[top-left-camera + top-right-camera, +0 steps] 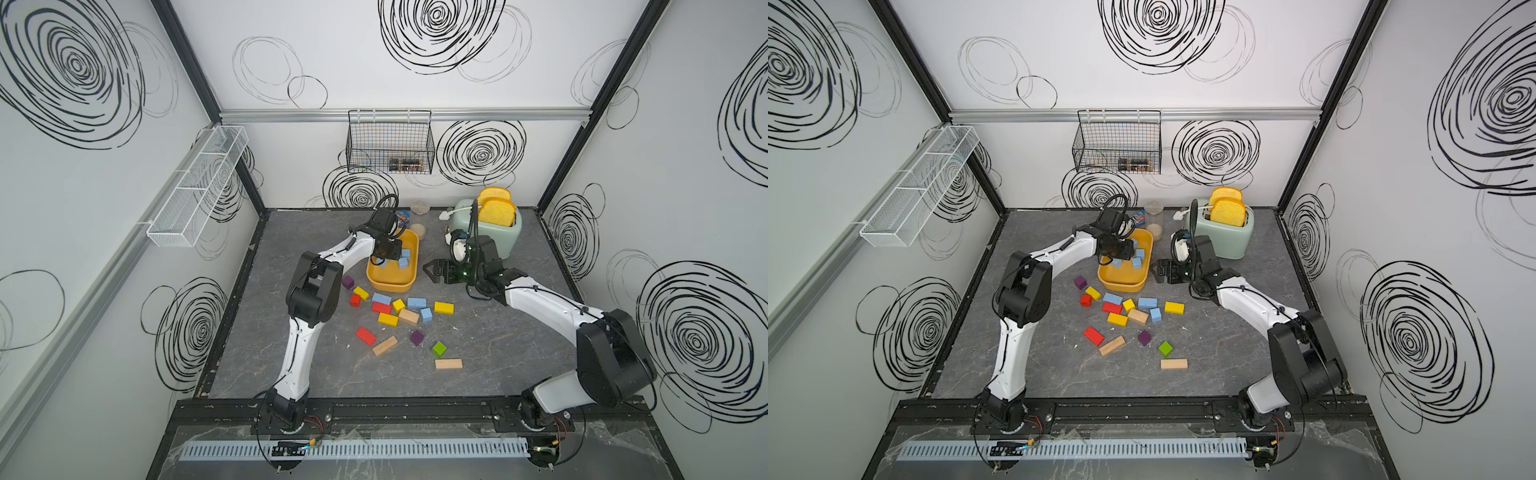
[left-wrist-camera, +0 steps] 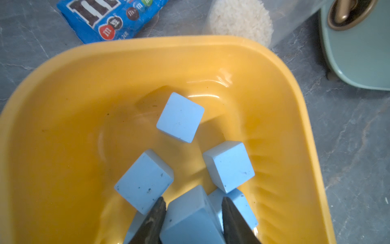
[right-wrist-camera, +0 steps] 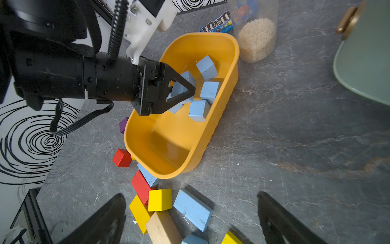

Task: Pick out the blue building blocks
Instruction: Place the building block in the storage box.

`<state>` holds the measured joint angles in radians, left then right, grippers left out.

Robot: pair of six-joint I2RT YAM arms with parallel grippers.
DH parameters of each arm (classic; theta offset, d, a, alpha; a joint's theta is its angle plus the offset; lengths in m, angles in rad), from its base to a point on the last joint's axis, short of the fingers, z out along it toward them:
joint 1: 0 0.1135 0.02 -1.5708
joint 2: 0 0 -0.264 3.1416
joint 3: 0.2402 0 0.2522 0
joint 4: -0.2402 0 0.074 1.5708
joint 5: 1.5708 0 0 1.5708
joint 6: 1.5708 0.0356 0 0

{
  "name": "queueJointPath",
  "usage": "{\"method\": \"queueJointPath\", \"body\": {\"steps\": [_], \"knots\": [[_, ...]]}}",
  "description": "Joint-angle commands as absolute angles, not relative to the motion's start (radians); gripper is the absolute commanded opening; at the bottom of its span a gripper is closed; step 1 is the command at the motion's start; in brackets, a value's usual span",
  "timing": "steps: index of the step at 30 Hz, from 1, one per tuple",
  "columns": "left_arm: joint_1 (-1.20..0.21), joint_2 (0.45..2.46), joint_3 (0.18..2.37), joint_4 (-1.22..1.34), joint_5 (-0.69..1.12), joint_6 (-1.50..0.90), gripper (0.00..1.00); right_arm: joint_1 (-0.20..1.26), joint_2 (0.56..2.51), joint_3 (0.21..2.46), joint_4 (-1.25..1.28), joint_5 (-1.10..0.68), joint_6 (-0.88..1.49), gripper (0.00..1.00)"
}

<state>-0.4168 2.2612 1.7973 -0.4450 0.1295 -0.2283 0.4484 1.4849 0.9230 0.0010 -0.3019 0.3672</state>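
Note:
I should open my left gripper now, because my fingers hold the light-blue block (image 2: 187,217) low among the yellow tub's cubes, and the block would rest there.
My left gripper (image 2: 193,200) is shut on a light-blue block (image 2: 190,215), holding it over the yellow tub (image 2: 147,42). In both top views it reaches into the tub's far half (image 1: 388,259) (image 1: 1116,261). Three loose blue cubes (image 2: 180,117) (image 2: 229,165) (image 2: 144,181) lie in the tub, with two more partly hidden under the fingers. On the table in front of the tub lie three more blue blocks (image 1: 381,298) (image 1: 416,302) (image 1: 427,314). My right gripper (image 1: 428,271) (image 3: 191,195) hangs open and holds nothing, just right of the tub and above a blue brick (image 3: 193,209).
Red, yellow, purple, green and plain wood blocks (image 1: 409,316) are scattered among the blue ones. Behind the tub stand a jar of rice (image 3: 256,40) and a blue candy packet (image 2: 109,19). A mint toaster (image 1: 494,226) stands at the back right, and a wire basket (image 1: 390,143) hangs on the back wall.

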Motion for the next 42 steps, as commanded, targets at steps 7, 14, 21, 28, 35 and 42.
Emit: {"method": "queueJointPath", "body": {"steps": [7,14,21,28,35,42], "knots": [[-0.404,2.273,1.815,-0.423,0.107,-0.241,0.35,0.442,1.497,0.934,0.000,-0.311,0.370,0.98],[-0.405,2.260,1.809,-0.427,0.114,-0.241,0.47,0.439,1.493,0.939,-0.017,-0.314,0.367,0.98],[-0.405,2.236,1.798,-0.422,0.125,-0.252,0.55,0.442,1.481,0.939,-0.031,-0.319,0.367,0.98],[-0.408,2.168,1.771,-0.411,0.145,-0.264,0.60,0.443,1.448,0.939,-0.060,-0.336,0.353,0.98],[-0.427,2.013,1.686,-0.381,0.131,-0.242,0.79,0.468,1.397,0.927,-0.135,-0.305,0.304,0.98],[-0.444,1.831,1.547,-0.339,0.155,-0.204,0.91,0.550,1.362,0.929,-0.233,-0.196,0.260,0.98]]}}
